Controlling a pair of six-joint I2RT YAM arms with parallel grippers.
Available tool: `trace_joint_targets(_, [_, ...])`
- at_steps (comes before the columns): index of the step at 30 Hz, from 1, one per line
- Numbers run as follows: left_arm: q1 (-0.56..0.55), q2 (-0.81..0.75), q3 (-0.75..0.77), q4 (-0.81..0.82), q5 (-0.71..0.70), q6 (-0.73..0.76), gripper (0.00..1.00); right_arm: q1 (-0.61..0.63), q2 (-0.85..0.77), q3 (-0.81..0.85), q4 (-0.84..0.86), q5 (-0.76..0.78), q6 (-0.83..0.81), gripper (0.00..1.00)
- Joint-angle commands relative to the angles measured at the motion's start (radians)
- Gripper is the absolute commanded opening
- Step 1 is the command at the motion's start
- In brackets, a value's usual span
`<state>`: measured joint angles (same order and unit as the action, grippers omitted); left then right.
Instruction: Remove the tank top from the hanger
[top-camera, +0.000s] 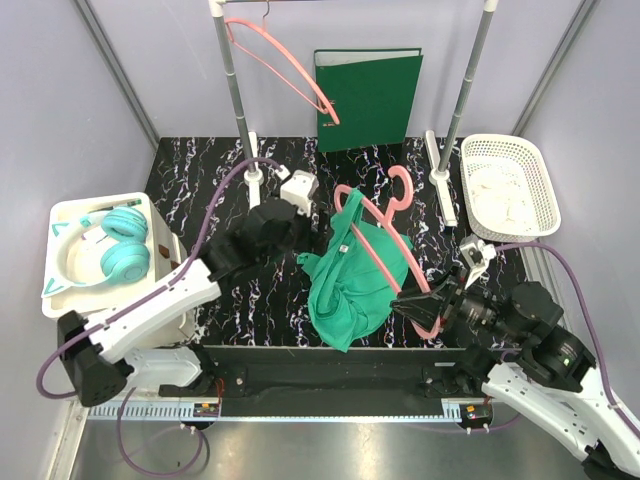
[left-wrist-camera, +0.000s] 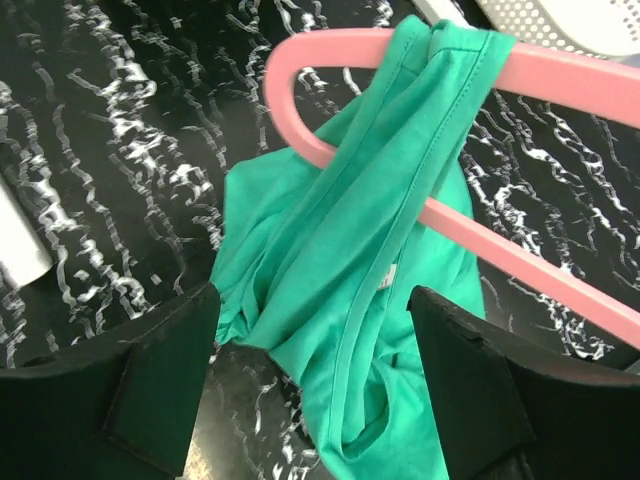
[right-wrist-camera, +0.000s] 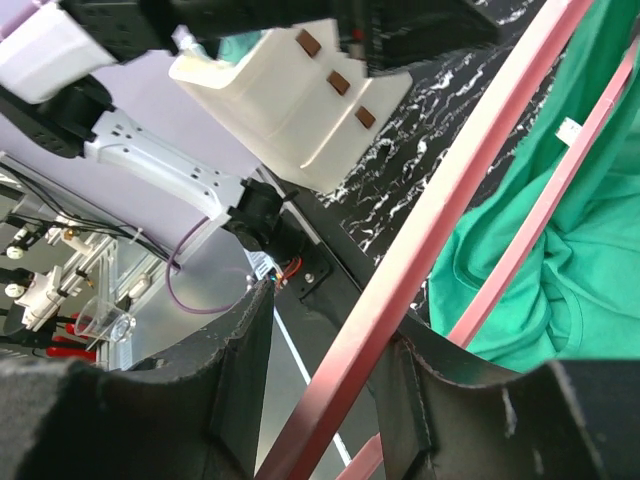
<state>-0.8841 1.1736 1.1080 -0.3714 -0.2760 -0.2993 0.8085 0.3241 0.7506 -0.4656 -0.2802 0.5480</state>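
Note:
I should next slip the tank top off the hanger, using my left gripper on its strap draped over the hanger's bend.
A green tank top hangs bunched from a pink hanger that tilts up over the black marbled table. One strap is draped over the hanger's upper bend. My right gripper holds the hanger's lower end. In the right wrist view the pink bar runs between the fingers of the right gripper, against the right one. My left gripper is open just left of the top. In the left wrist view the left gripper has a finger on each side of the green cloth.
A second pink hanger hangs on the rack at the back. A green folder leans on the wall. A white basket is at the back right. Teal headphones lie in a white tray on the left.

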Motion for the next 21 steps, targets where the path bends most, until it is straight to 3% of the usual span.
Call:
trace_joint_targets(1, [0.002, 0.067, 0.069, 0.153, 0.110, 0.020, 0.82, -0.003, -0.026, 0.056, 0.061, -0.022, 0.000, 0.00])
trace_joint_targets(9, [0.010, 0.144, 0.119, 0.218, 0.135, 0.019, 0.82, -0.003, -0.034, 0.047, 0.062, -0.080, 0.023, 0.00])
trace_joint_targets(13, [0.016, 0.170, 0.142, 0.206, 0.080, 0.011, 0.72, -0.003, -0.045, 0.050, 0.061, -0.096, 0.032, 0.00])
trace_joint_targets(20, [0.020, 0.195, 0.158, 0.207, 0.095, 0.012, 0.41, -0.002, -0.057, 0.047, 0.059, -0.129, 0.056, 0.00])
trace_joint_targets(21, [0.023, 0.196, 0.158, 0.206, 0.092, 0.012, 0.30, -0.003, -0.059, 0.044, 0.058, -0.132, 0.058, 0.00])
